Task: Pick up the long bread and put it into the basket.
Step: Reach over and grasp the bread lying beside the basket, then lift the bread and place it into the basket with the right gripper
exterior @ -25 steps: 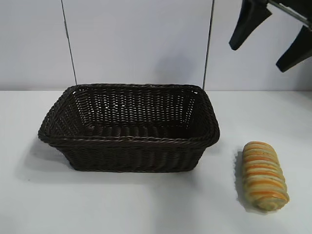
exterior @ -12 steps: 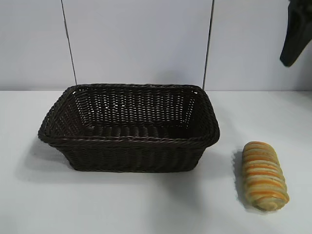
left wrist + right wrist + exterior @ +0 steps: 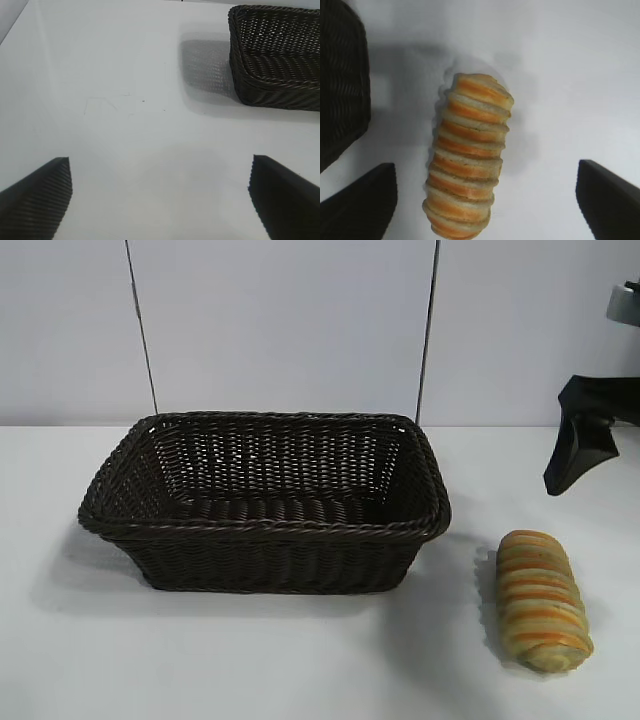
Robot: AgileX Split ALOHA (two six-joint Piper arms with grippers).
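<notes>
The bread is a long loaf (image 3: 541,602), so the robot's right gripper next needs to take hold of the bread across its middle (image 3: 541,597), where the two ends balance.
The long bread (image 3: 541,600), a tan loaf with orange-brown ridges, lies on the white table to the right of the dark-brown wicker basket (image 3: 265,525). My right gripper (image 3: 485,200) is open and hangs above the bread (image 3: 469,156), which lies between the two fingers without touching them. In the exterior view one black finger (image 3: 577,445) shows at the right edge, above and behind the bread. My left gripper (image 3: 160,195) is open and empty over bare table, away from the basket's (image 3: 275,55) end; it is out of the exterior view.
The white table (image 3: 300,660) runs in front of the basket and around the bread. A pale wall with two thin vertical lines (image 3: 428,330) stands behind. The basket's corner (image 3: 340,85) lies close beside the bread.
My right gripper has come down from the upper right corner to over the bread, still well above the table. The bread and basket have not moved.
</notes>
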